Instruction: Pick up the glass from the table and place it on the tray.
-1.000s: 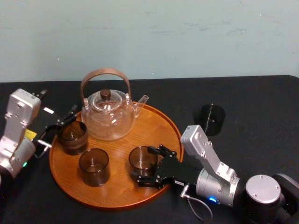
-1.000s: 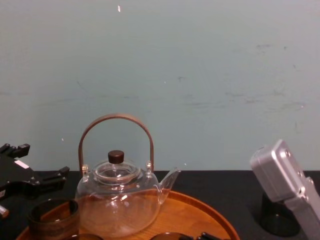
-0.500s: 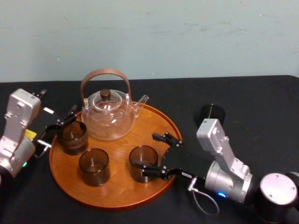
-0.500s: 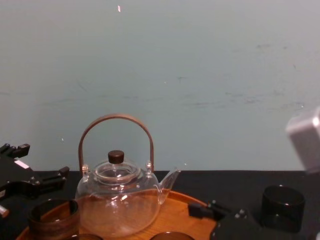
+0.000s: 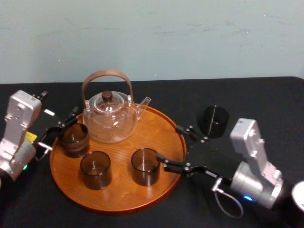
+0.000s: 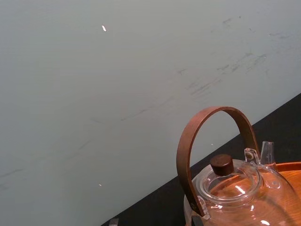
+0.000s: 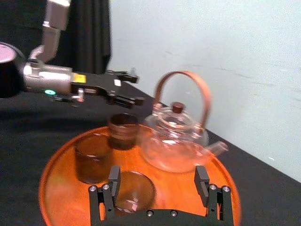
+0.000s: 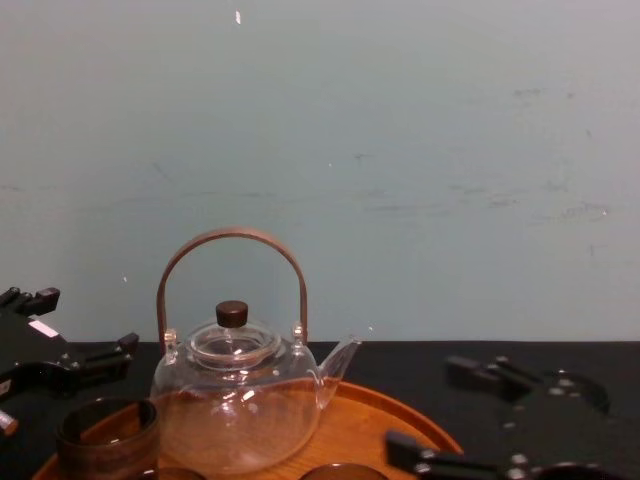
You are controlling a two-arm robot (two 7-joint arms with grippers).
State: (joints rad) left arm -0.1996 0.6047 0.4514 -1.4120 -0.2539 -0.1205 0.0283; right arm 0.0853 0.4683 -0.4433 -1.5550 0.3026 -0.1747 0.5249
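Note:
My right gripper picks up the dark glass by its curved side next. This leaves its base free to stand in a place on the tray [image 8: 372, 426].
The round wooden tray [image 5: 161, 124] holds a glass teapot [image 5: 108, 116] and three brown glasses: one at the left [image 5: 73, 139], one at the front [image 5: 95, 169], one at the front right [image 5: 145, 166]. A dark glass [image 5: 213, 121] stands on the black table, right of the tray. My right gripper [image 5: 167, 141] is open over the tray's right rim, a little right of the front-right glass [image 7: 134, 190], with nothing in it. My left gripper [image 5: 64, 124] is open at the tray's left edge beside the left glass [image 7: 123, 131].
The teapot's tall brown handle [image 8: 232, 240] rises at the back of the tray [image 8: 400, 415]. A pale wall stands behind the table. Black tabletop lies bare at the right around the dark glass.
My right gripper has drawn back to the right, off the front-right glass, which stays standing on the tray. The left arm has not moved.

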